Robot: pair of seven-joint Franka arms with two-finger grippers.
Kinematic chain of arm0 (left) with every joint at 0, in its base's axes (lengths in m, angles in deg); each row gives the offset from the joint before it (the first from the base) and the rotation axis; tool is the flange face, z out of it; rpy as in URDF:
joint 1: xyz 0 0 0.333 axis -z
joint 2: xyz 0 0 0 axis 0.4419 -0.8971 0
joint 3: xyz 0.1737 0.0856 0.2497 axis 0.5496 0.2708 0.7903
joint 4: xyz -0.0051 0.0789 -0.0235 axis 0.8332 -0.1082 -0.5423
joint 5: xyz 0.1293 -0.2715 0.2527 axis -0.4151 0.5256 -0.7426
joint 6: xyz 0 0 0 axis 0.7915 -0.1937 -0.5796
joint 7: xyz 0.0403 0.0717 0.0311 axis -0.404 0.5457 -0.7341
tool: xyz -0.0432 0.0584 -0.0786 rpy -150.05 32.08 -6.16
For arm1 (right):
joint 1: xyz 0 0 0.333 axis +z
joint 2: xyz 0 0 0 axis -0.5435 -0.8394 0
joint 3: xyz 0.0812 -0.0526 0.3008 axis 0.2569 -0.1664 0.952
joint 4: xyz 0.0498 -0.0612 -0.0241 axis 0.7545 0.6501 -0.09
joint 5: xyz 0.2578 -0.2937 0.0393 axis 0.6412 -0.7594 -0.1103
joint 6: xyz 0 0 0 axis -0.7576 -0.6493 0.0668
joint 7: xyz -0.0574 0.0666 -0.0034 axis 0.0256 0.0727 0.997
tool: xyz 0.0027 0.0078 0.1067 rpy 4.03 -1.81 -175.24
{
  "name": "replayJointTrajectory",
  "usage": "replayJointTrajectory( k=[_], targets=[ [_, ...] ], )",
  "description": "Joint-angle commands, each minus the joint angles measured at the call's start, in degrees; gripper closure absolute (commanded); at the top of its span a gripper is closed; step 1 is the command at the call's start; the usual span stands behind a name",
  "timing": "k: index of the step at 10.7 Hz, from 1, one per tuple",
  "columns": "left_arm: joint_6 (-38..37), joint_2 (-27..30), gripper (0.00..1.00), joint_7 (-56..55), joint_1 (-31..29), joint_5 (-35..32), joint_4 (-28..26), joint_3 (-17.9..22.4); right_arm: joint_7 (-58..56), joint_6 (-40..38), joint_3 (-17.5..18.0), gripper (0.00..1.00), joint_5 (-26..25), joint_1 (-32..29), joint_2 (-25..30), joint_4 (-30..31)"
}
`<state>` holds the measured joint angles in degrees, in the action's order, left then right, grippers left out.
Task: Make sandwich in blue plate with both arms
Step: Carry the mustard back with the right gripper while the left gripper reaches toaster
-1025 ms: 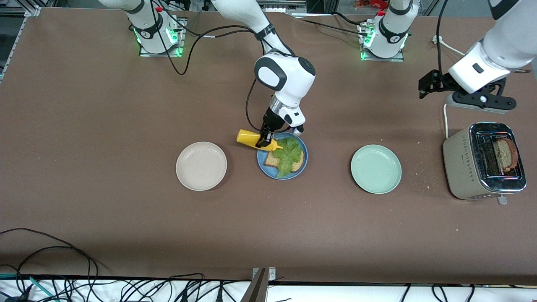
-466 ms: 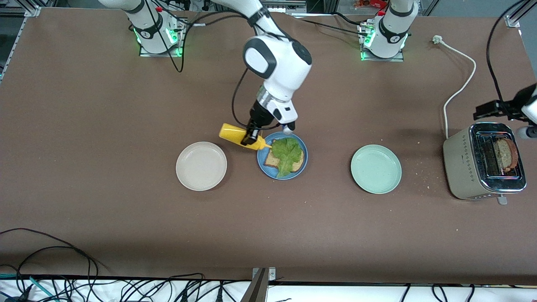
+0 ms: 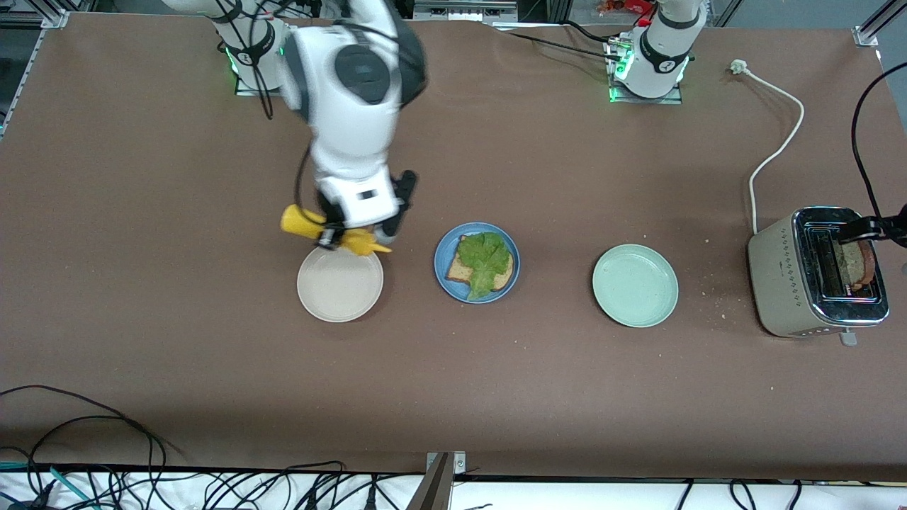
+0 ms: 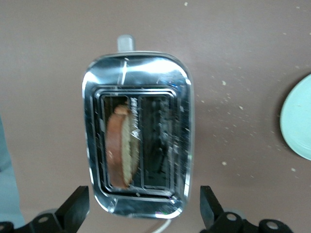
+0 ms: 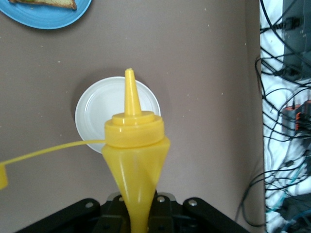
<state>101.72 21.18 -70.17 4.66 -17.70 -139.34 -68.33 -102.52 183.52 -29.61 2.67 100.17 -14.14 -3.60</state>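
The toasted slice is in the toaster, and my left gripper will grab it by its crust edge (image 3: 867,255) next. It should then go on top of the sandwich on the blue plate (image 3: 443,275).
On the blue plate (image 3: 443,275) in the table's middle lies one toasted bread slice (image 3: 457,270) with a green lettuce leaf (image 3: 485,261) on top. Another toasted slice (image 4: 120,148) stands in a slot of the toaster (image 4: 138,133). My left gripper (image 4: 141,209) hangs open over the toaster (image 3: 786,276), its fingers (image 4: 73,209) wide apart past the toaster's sides and holding nothing. It shows at the front view's edge as the left gripper (image 3: 875,228). My right gripper (image 3: 331,237) is shut on a yellow squeeze bottle (image 5: 133,145), held over the beige plate (image 5: 95,114).
The pale green plate (image 3: 635,285) sits between the blue plate and the toaster. The beige plate (image 3: 340,283) lies toward the right arm's end. A white cord (image 3: 776,142) runs from the toaster toward the left arm's base. Crumbs dot the table near the toaster.
My right arm carried the yellow bottle away from the blue plate to over the beige plate. My left gripper moved from near the cord to over the toaster.
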Motion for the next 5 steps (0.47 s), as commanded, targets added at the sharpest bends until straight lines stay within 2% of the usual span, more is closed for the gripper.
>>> replayJointTrajectory(
  k=[1,3,4,5],
  targets=[
    [4.62,-5.26,0.00,6.21,-5.14,-1.17,1.97,-0.80,-12.57,-4.41,0.93,1.00,13.84,-11.83,6.81,2.89],
    [4.63,-7.03,0.10,4.64,-5.59,-1.17,1.35,-0.80,-27.75,-5.30,0.93,1.00,26.50,-21.41,8.49,6.13],
    [4.37,-7.64,0.18,2.63,-5.59,-1.08,1.17,-0.80,-35.92,-7.31,1.01,1.00,34.31,-26.93,8.32,7.45],
    [3.93,-7.74,0.36,2.17,-5.85,-0.99,1.09,-0.80,-43.57,-10.89,1.27,1.00,41.26,-32.47,7.37,7.99]
  ],
)
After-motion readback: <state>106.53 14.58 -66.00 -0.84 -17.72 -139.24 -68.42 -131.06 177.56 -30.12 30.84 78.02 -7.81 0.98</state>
